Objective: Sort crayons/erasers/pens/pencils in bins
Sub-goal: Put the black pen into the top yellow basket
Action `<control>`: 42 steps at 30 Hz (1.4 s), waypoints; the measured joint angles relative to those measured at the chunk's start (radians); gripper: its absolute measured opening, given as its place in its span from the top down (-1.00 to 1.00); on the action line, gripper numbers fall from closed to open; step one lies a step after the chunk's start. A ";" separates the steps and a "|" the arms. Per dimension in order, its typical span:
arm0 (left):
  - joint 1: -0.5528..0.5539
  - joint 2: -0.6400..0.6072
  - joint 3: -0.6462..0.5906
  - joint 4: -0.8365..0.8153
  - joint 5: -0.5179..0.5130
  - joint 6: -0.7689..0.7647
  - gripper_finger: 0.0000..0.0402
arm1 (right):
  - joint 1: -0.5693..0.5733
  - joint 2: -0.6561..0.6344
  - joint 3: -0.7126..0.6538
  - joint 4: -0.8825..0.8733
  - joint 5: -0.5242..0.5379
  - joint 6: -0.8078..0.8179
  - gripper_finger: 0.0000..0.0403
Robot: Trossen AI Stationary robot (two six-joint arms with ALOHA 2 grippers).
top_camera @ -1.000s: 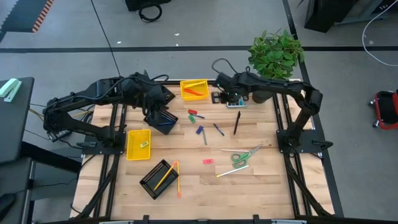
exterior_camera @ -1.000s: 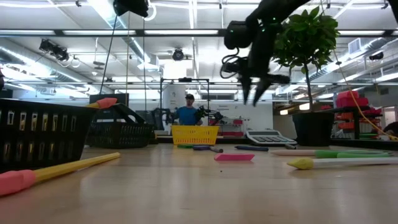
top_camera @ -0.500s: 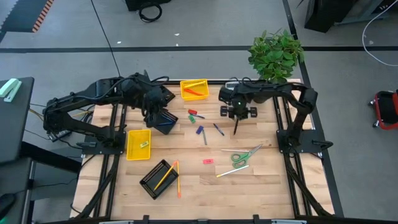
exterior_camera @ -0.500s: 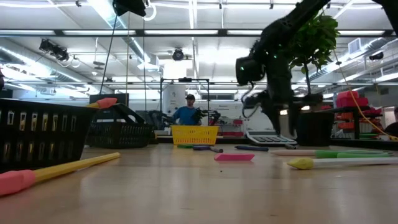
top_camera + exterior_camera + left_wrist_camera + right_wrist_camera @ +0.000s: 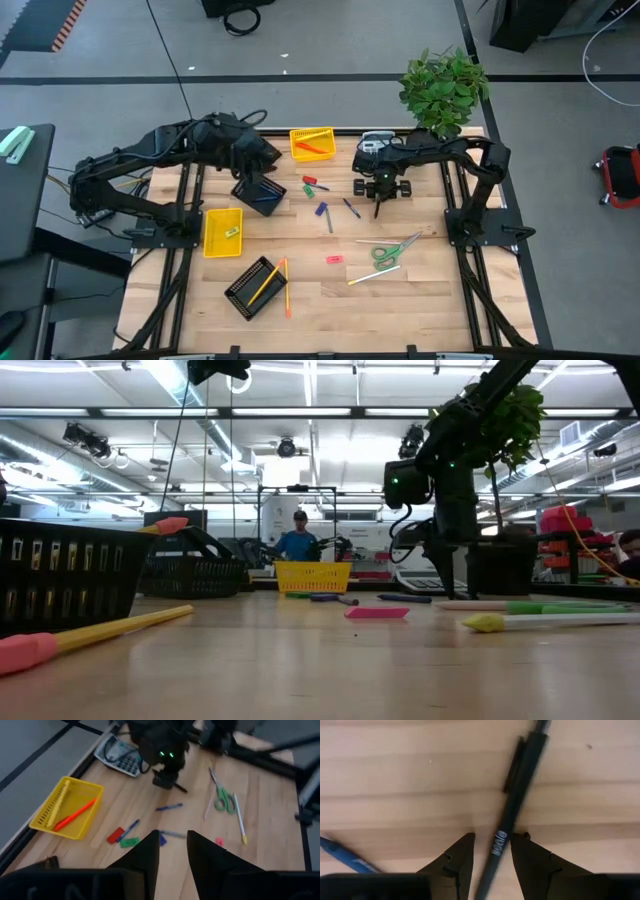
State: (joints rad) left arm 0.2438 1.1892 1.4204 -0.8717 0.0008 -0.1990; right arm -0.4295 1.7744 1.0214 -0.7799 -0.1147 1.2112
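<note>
I should close my right gripper on the black pen's body now. Its fingers are low at the wooden table around the pen's body, so they would hold the pen.
A black pen lies flat on the wooden table, toward its far right. My right gripper is open just above it, pointing down, one finger on each side of the pen's barrel; it also shows in the high view. My left gripper is open and empty, raised above a black mesh bin at the far left. A yellow bin at the far edge holds an orange stick. A second yellow bin holds a small yellow-green eraser. A second mesh bin holds a pencil.
Red and green erasers, a blue crayon, a blue pen and a grey stick lie mid-table. Green scissors, a pale pencil and a pink eraser lie nearer. A calculator and a plant stand at the far right.
My right gripper has come from beside the calculator at the far edge toward the near edge and down, and now stands low over the black pen with its fingers astride it.
</note>
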 joint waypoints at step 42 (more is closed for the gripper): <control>0.120 0.001 0.000 0.152 -0.041 -0.125 0.47 | 0.046 -0.002 0.003 0.018 0.012 -0.493 0.77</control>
State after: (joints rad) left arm 0.3639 1.1902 1.4204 -0.7194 -0.0402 -0.3235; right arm -0.3840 1.7725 1.0245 -0.7623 -0.1025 0.7186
